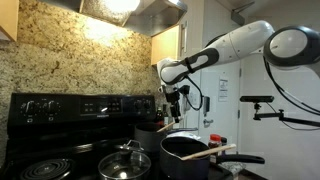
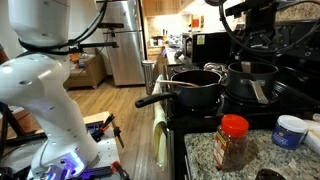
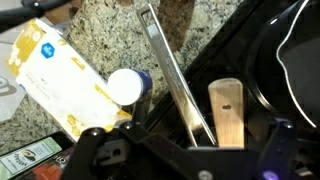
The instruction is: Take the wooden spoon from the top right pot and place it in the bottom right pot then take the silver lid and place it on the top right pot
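Observation:
The spoon's flat handle end [image 3: 228, 109] is between my open fingertips, nearer the wrist view's right, so it is time to close. Closing now would catch the spoon.
In an exterior view my gripper [image 1: 174, 102] hangs open just above the small grey top right pot [image 1: 150, 135]. The wooden spoon [image 1: 161, 126] leans out of that pot. In the wrist view its flat handle end [image 3: 225, 112] points up between my open gripper's [image 3: 185, 142] fingers without touching them. The pot's long metal handle [image 3: 168, 70] runs alongside the spoon. The wide black bottom right pot [image 1: 190, 150] [image 2: 195, 88] holds a thicker pale wooden utensil [image 1: 210, 152]. The silver lid [image 1: 125, 160] rests on the front left burner area.
The black pot's long dark handle [image 2: 150, 100] sticks out past the stove front. A yellow-and-white carton [image 3: 55, 75] and a white-capped container [image 3: 128, 87] sit on the granite counter beside the stove. A red spice jar [image 2: 232, 140] stands on that counter. The range hood is overhead.

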Motion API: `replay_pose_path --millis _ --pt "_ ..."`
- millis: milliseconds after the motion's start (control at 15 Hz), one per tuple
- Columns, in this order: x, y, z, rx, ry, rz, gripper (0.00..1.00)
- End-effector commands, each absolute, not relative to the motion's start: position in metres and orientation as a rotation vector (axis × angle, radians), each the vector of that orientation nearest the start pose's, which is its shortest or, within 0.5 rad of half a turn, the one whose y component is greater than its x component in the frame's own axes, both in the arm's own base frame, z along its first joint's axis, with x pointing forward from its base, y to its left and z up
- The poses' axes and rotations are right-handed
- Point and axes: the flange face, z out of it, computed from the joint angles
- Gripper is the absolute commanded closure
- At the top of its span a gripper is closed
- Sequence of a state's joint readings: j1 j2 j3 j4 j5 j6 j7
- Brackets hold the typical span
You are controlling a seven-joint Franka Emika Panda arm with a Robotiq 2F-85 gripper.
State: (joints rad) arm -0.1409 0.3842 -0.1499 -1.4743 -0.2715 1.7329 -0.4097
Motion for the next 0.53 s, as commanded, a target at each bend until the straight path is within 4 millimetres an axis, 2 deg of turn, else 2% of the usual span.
replay_pose_path --millis 0,467 --pt "0.6408 -0.2042 0.4529 -3.369 -0.313 0.460 0.26" --pt "0.6487 -0.1958 0.4512 -3.353 -0.338 0.483 0.73"
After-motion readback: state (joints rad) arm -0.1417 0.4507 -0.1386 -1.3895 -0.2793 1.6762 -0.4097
